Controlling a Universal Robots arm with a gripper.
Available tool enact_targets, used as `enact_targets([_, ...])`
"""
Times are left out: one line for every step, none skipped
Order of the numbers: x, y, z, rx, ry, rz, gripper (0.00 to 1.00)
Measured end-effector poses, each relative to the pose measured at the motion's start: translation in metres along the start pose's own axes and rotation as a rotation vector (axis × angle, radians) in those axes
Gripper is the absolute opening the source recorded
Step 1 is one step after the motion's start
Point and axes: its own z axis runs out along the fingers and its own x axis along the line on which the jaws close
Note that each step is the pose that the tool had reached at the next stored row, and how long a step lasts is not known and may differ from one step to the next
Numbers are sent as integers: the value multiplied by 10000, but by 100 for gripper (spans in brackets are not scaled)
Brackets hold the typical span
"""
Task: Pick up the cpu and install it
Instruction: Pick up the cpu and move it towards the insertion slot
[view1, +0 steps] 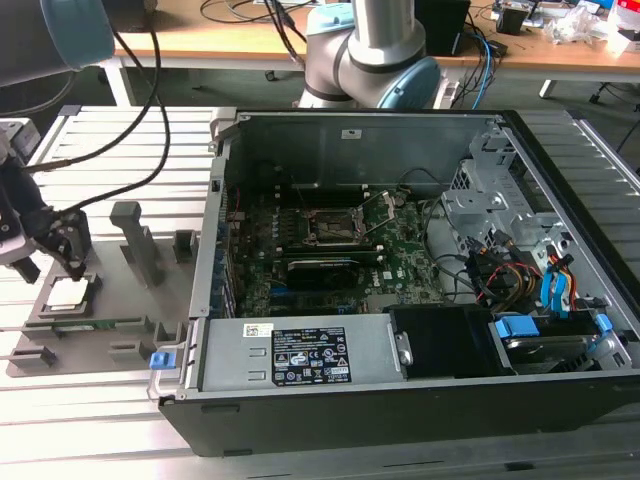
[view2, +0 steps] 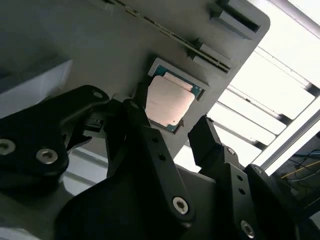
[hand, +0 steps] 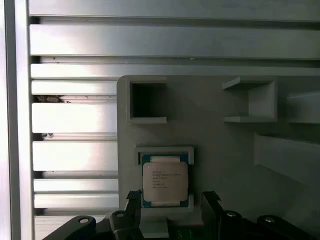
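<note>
My gripper grabs the cpu by its two uncovered side edges next, since the holder's raised sides wrap both ends of the cpu (view1: 68, 292).
The cpu (view1: 68, 292) is a small pale square chip lying flat in a recess of the grey holder plate (view1: 105, 300), at the exterior view's left. My gripper (view1: 52, 268) hangs just above it, open. In both wrist views the cpu (view2: 170, 102) (hand: 165, 182) sits between my two dark fingers (view2: 145, 135), which stand on either side of it with a gap to its edges. The gripper (view2: 170, 120) (hand: 171, 200) holds nothing. The motherboard socket (view1: 335, 228), dark with a metal frame, lies inside the open computer case (view1: 300, 355).
Grey upright blocks (view1: 135, 240) rise from the holder plate beside the cpu. The plate rests on a slotted aluminium table (view1: 90, 430). Cables (view1: 520, 270) and a drive cage crowd the case at the exterior view's right. The arm's base (view1: 370, 60) stands behind the case.
</note>
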Motion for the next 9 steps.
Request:
enact_targets([-3, -11, 35, 1, 1, -6, 60])
enact_targets([-24, -10, 65, 9, 3, -10, 60])
enact_targets([-42, 25, 143, -1, -10, -323, 60])
enact_targets([-1, 39, 208, -174, -21, -468, 60])
enact_targets([3, 42, 226, -175, -21, -493, 60])
enact_targets([10, 43, 235, -175, -22, -495, 60])
enact_targets([17, 44, 242, -176, -23, -495, 60])
enact_targets([20, 44, 253, -177, -24, -501, 60])
enact_targets([21, 44, 260, -176, -23, -506, 60])
